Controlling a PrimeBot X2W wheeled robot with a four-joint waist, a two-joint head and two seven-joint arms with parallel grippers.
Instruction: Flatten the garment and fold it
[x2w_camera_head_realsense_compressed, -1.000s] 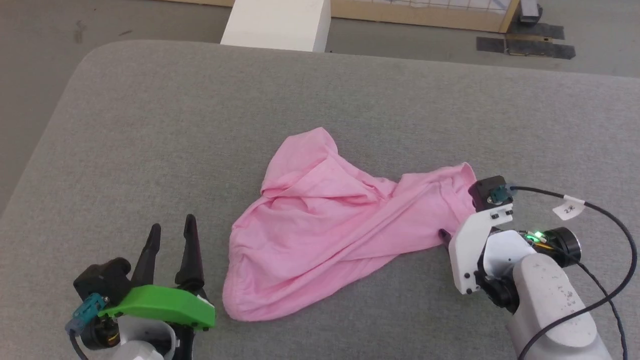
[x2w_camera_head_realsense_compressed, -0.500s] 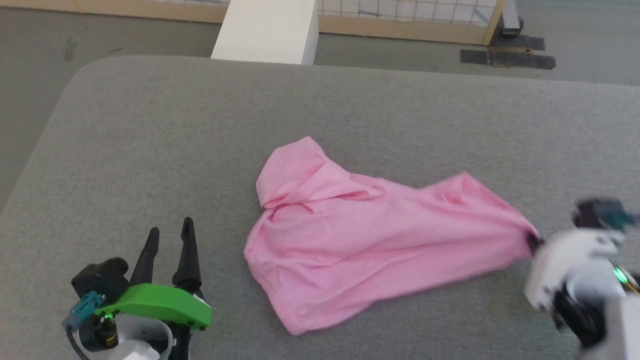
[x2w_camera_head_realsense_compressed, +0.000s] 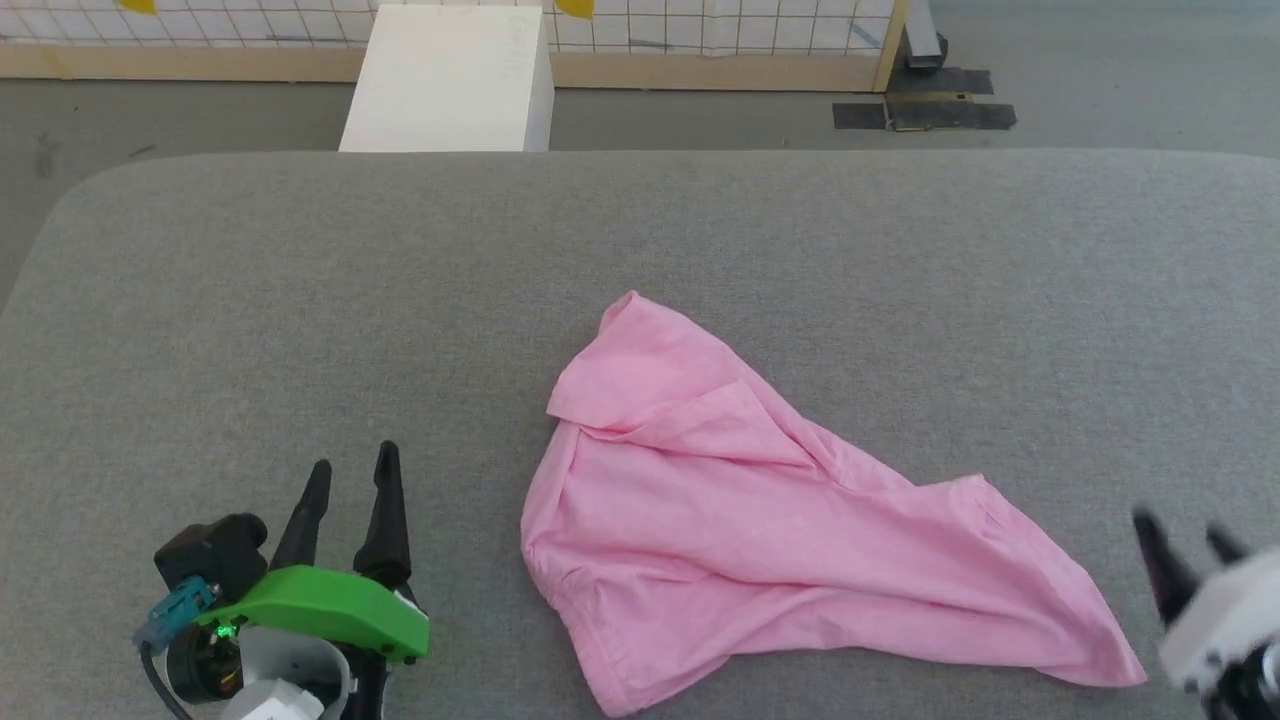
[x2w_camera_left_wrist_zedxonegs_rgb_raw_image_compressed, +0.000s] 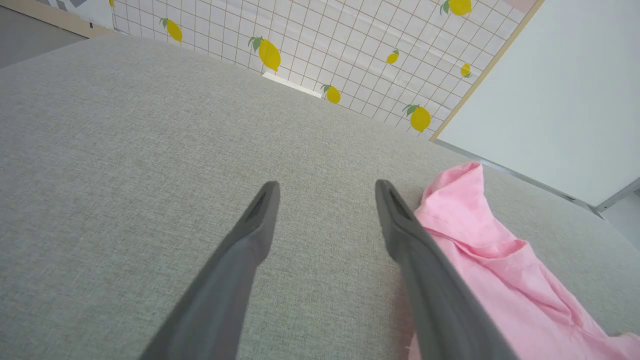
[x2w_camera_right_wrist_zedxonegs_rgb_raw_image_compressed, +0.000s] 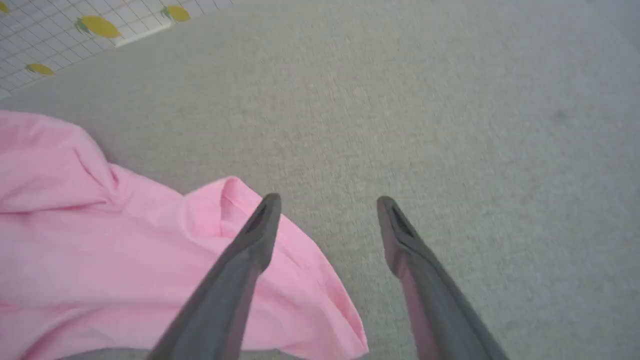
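The pink garment (x2w_camera_head_realsense_compressed: 732, 540) next needs to be grabbed with my right gripper by its small folded-up hem corner (x2w_camera_head_realsense_compressed: 976, 490), to flatten it for folding.
The light-pink garment (x2w_camera_head_realsense_compressed: 760, 520) lies spread on the grey padded table (x2w_camera_head_realsense_compressed: 300, 280), stretched out towards the lower right with creases and a folded-over flap at its far end. My left gripper (x2w_camera_head_realsense_compressed: 352, 472) rests open at the lower left, a short way left of the garment (x2w_camera_left_wrist_zedxonegs_rgb_raw_image_compressed: 480, 260), nothing between its fingers. My right gripper (x2w_camera_head_realsense_compressed: 1185, 535) is open at the right edge, just right of the cloth's pointed corner. In the right wrist view my right gripper (x2w_camera_right_wrist_zedxonegs_rgb_raw_image_compressed: 327, 202) hangs above that corner of the garment (x2w_camera_right_wrist_zedxonegs_rgb_raw_image_compressed: 125, 250), fingers apart and holding nothing.
A white box (x2w_camera_head_realsense_compressed: 445, 80) stands on the floor behind the table. A wood-framed screen (x2w_camera_head_realsense_compressed: 700, 40) with a lemon-print grid runs along the back. Dark tape patches (x2w_camera_head_realsense_compressed: 925, 105) mark the floor at the back right.
My right gripper pulled the garment's corner out to the right, stretching the cloth flatter, then let go and now stands open beside it. The head camera has shifted. The left gripper stayed put.
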